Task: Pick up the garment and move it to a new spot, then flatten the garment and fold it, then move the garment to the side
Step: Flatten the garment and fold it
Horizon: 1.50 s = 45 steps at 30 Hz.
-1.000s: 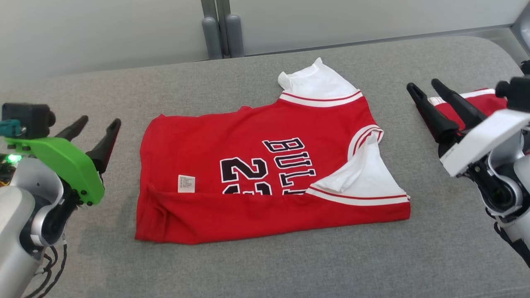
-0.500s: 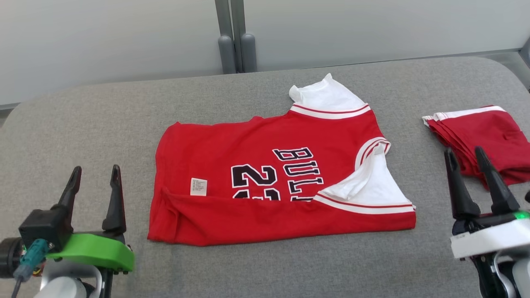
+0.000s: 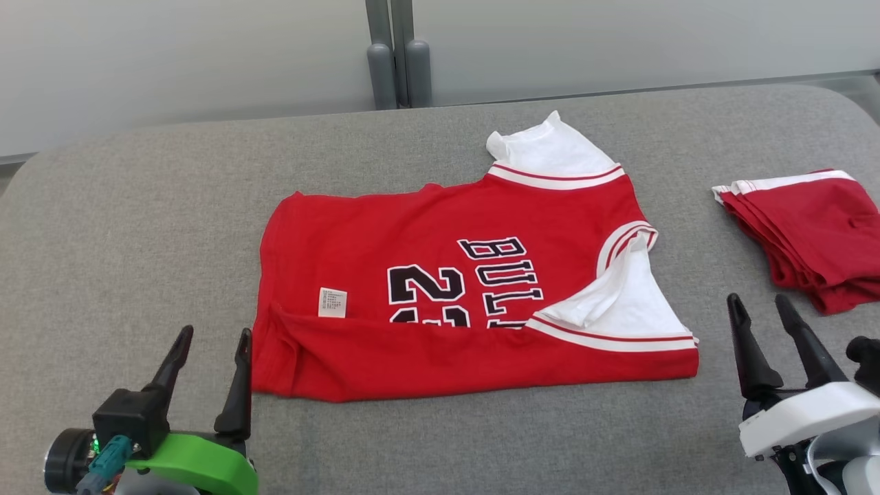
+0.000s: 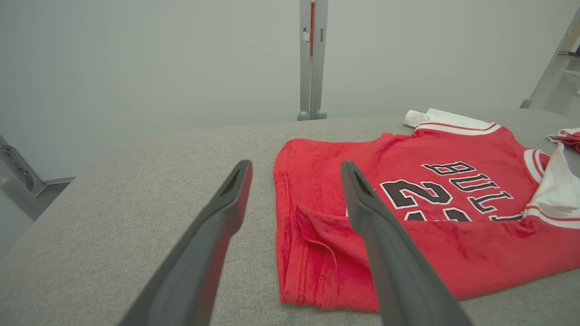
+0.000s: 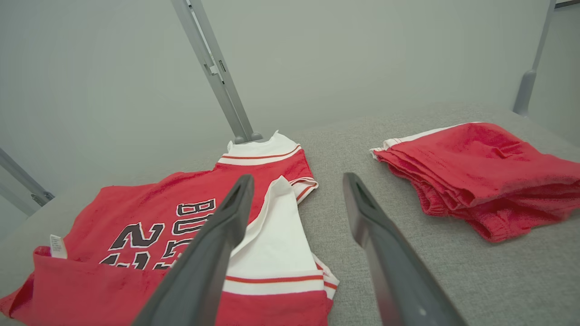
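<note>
My right gripper grabs the jersey by the corner of its outspread white sleeve (image 3: 551, 124) next, to fold it over the jersey's printed front (image 3: 462, 280).
The garment (image 3: 440, 289) is a red jersey with white sleeves and black lettering, lying flat on the grey padded table (image 3: 137, 206) with its near long edge folded over. My left gripper (image 3: 213, 337) is open at the lower left, just off the jersey's near left corner, holding nothing. My right gripper (image 3: 760, 306) is open at the lower right, clear of the jersey's right end. The left wrist view has the jersey (image 4: 430, 199) ahead and to the right of the fingers (image 4: 226, 203). In the right wrist view the jersey (image 5: 149, 226) lies to the left.
A folded stack of red garments (image 3: 811, 227) with a white trim sits at the table's right edge, also in the right wrist view as a folded red stack (image 5: 480, 172). A grey post (image 3: 392, 55) stands behind the table against a pale wall.
Both arms have drawn back toward the near edge and their fingers now point up the view. The head camera has shifted. The jersey lies as before.
</note>
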Tool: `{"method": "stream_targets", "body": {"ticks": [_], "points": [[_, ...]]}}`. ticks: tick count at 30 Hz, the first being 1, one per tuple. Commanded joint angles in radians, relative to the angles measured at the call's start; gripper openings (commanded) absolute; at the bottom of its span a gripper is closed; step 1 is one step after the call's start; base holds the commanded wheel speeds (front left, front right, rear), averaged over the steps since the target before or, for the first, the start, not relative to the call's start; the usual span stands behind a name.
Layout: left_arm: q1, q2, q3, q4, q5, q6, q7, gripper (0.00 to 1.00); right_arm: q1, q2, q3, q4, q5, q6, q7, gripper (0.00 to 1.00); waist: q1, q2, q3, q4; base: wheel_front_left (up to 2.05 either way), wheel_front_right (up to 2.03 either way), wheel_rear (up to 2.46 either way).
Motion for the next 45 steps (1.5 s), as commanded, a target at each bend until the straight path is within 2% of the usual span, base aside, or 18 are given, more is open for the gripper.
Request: {"method": "stream_targets", "body": {"ticks": [1,3,8,12,15,20,23,25,27,28,29,30,31,32,33,34,38,45], "points": [[-0.015,-0.012,-0.008,0.019,-0.008,-0.012,0.012,1.0,-0.022,-0.01,0.007,0.035,0.001,0.0,0.036,1.0,0.0,0.0,0.011,-0.002,0.0,0.0,0.0],[-0.039,-0.026,-0.038,0.06,-0.01,-0.033,0.049,1.0,-0.058,-0.02,0.023,0.113,0.017,0.0,0.106,1.0,0.0,0.0,0.029,0.001,0.0,0.0,0.0],[-0.089,-0.06,-0.098,0.174,-0.002,-0.081,0.1,1.0,-0.104,-0.036,0.054,0.223,0.046,0.0,0.197,1.0,0.0,0.0,0.055,0.012,0.0,0.0,0.0],[-0.137,-0.095,-0.136,0.265,0.005,-0.12,0.12,1.0,-0.131,-0.025,0.065,0.284,0.065,0.0,0.25,1.0,0.0,0.0,0.07,0.012,0.0,0.0,0.0],[-0.163,-0.112,-0.152,0.318,0.008,-0.134,0.134,1.0,-0.146,-0.017,0.083,0.314,0.071,0.0,0.285,1.0,0.0,0.0,0.077,0.005,0.0,0.0,0.0],[-0.195,-0.127,-0.171,0.406,0.015,-0.14,0.167,1.0,-0.167,-0.009,0.103,0.337,0.081,0.0,0.308,1.0,0.0,0.0,0.086,-0.003,0.0,0.0,0.0],[-0.212,-0.131,-0.169,0.461,0.024,-0.106,0.181,1.0,-0.174,-0.005,0.114,0.349,0.081,0.0,0.311,1.0,0.0,0.0,0.088,-0.008,0.0,0.0,0.0],[-0.215,-0.134,-0.162,0.483,0.019,-0.097,0.177,1.0,-0.178,-0.005,0.117,0.354,0.083,0.0,0.312,1.0,0.0,0.0,0.087,-0.009,0.0,0.0,0.0],[-0.217,-0.134,-0.16,0.496,0.01,-0.107,0.176,1.0,-0.18,-0.007,0.119,0.36,0.084,0.0,0.318,1.0,0.0,0.0,0.088,-0.009,0.0,0.0,0.0],[-0.218,-0.135,-0.161,0.501,0.006,-0.112,0.176,1.0,-0.181,-0.009,0.12,0.362,0.084,0.0,0.319,0.9,0.0,0.0,0.089,-0.009,0.0,0.0,0.0],[-0.218,-0.136,-0.163,0.505,0.003,-0.12,0.18,1.0,-0.181,-0.009,0.122,0.364,0.087,0.0,0.322,0.49,0.0,0.0,0.089,-0.008,0.0,0.0,0.0],[-0.219,-0.138,-0.161,0.507,-0.003,-0.125,0.179,1.0,-0.181,-0.009,0.125,0.365,0.091,0.0,0.325,0.41,0.0,0.0,0.089,-0.007,0.0,0.0,0.0],[-0.22,-0.14,-0.16,0.512,-0.006,-0.126,0.178,0.84,-0.18,-0.01,0.127,0.367,0.094,0.0,0.325,0.0,0.0,0.0,0.088,-0.006,0.0,0.0,0.0],[-0.22,-0.141,-0.158,0.515,-0.01,-0.125,0.178,0.62,-0.181,-0.012,0.129,0.368,0.095,0.0,0.325,0.0,0.0,0.0,0.088,-0.005,0.0,0.0,0.0],[-0.22,-0.142,-0.152,0.52,-0.018,-0.124,0.174,0.2,-0.182,-0.013,0.131,0.369,0.099,0.0,0.324,0.0,0.0,0.0,0.087,-0.004,0.0,0.0,0.0],[-0.221,-0.143,-0.15,0.524,-0.02,-0.126,0.171,0.0,-0.182,-0.013,0.133,0.37,0.102,0.0,0.325,0.0,0.0,0.0,0.086,-0.003,0.0,0.0,0.0],[-0.223,-0.142,-0.146,0.533,-0.034,-0.139,0.165,0.0,-0.19,-0.022,0.139,0.366,0.108,0.0,0.308,0.0,0.0,0.0,0.078,-0.001,0.0,0.0,0.0],[-0.173,-0.111,-0.132,0.483,-0.057,-0.137,0.159,0.0,-0.168,-0.066,0.135,0.327,0.125,-0.001,0.317,0.0,0.0,0.0,0.038,0.001,0.0,0.0,0.0]]}}
